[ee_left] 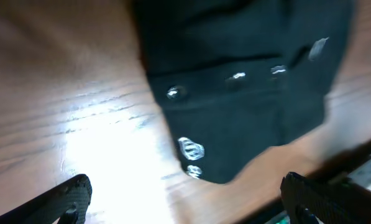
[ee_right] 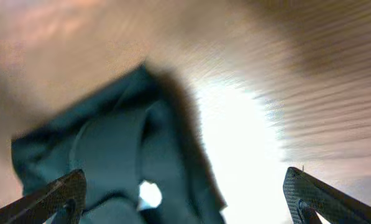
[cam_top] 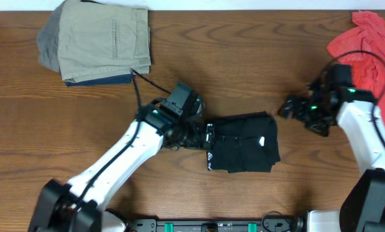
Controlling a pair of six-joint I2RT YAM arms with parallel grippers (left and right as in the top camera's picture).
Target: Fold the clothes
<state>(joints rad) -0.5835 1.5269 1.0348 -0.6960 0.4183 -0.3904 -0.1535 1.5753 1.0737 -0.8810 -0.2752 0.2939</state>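
The folded black shirt needs my left gripper on its nearest side edge next, layers together, and then I will lay the shirt folded on the stacked garments.
The black shirt (cam_top: 244,143) lies folded into a compact rectangle on the wooden table, with a small white mark showing on top. My left gripper (cam_top: 195,134) is open and empty just off the shirt's left edge. In the left wrist view the shirt (ee_left: 247,81) lies ahead of the spread fingers (ee_left: 185,199), with white lettering at its near edge. My right gripper (cam_top: 287,107) is open and empty, to the right of the shirt and apart from it. In the right wrist view the shirt (ee_right: 110,162) lies between and beyond the open fingers (ee_right: 185,199).
Folded khaki, grey and navy garments (cam_top: 98,42) are stacked at the back left. A coral-red shirt (cam_top: 366,48) lies crumpled at the back right, behind the right arm. The table's front edge runs well below the black shirt.
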